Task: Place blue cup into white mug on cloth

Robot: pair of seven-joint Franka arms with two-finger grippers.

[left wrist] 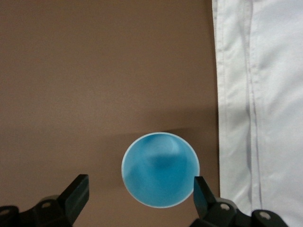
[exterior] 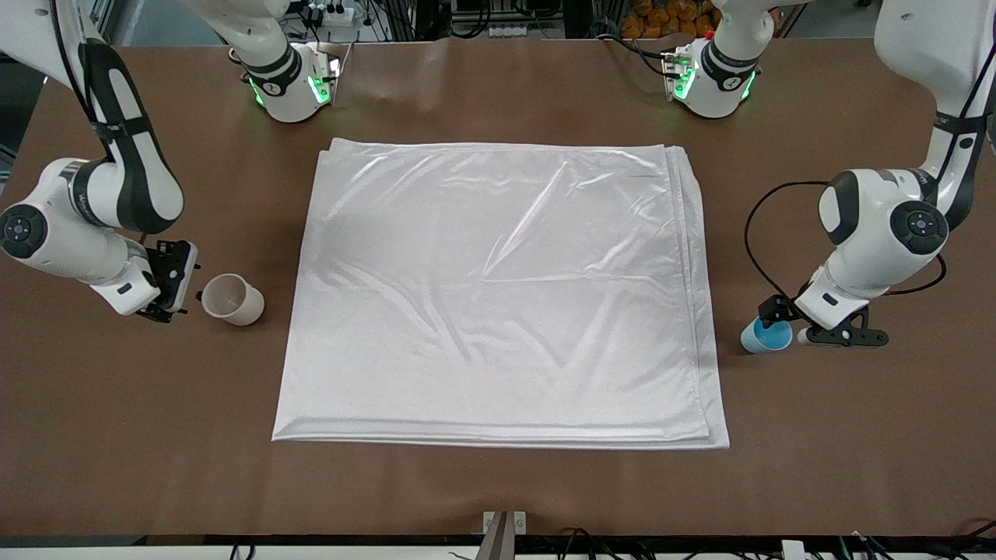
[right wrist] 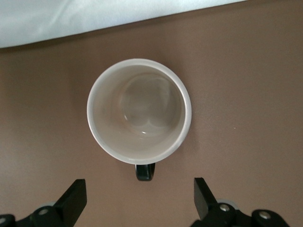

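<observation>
The white mug should be grabbed by its black handle (right wrist: 145, 172) with my right gripper next. My gripper can then set the mug on the cloth (right wrist: 94, 16) for the blue cup.
The blue cup (exterior: 766, 336) stands upright on the bare table, just off the cloth (exterior: 498, 295) toward the left arm's end. My left gripper (exterior: 787, 330) is low over it and open. In the left wrist view the cup (left wrist: 160, 170) sits partly between the fingers (left wrist: 202, 191), closer to one, with the cloth's edge (left wrist: 265, 94) beside it. The white mug (exterior: 232, 299) stands upright on the bare table toward the right arm's end. My right gripper (exterior: 177, 286) is open beside it. In the right wrist view the mug (right wrist: 139, 111) turns its black handle (right wrist: 145, 171) toward the gripper (right wrist: 139, 191).
The brown table (exterior: 498, 482) surrounds the cloth on all sides. Both arm bases (exterior: 292, 82) stand along the edge farthest from the front camera. A black cable (exterior: 753, 233) loops beside the left arm. A small metal bracket (exterior: 504, 529) sits at the table's nearest edge.
</observation>
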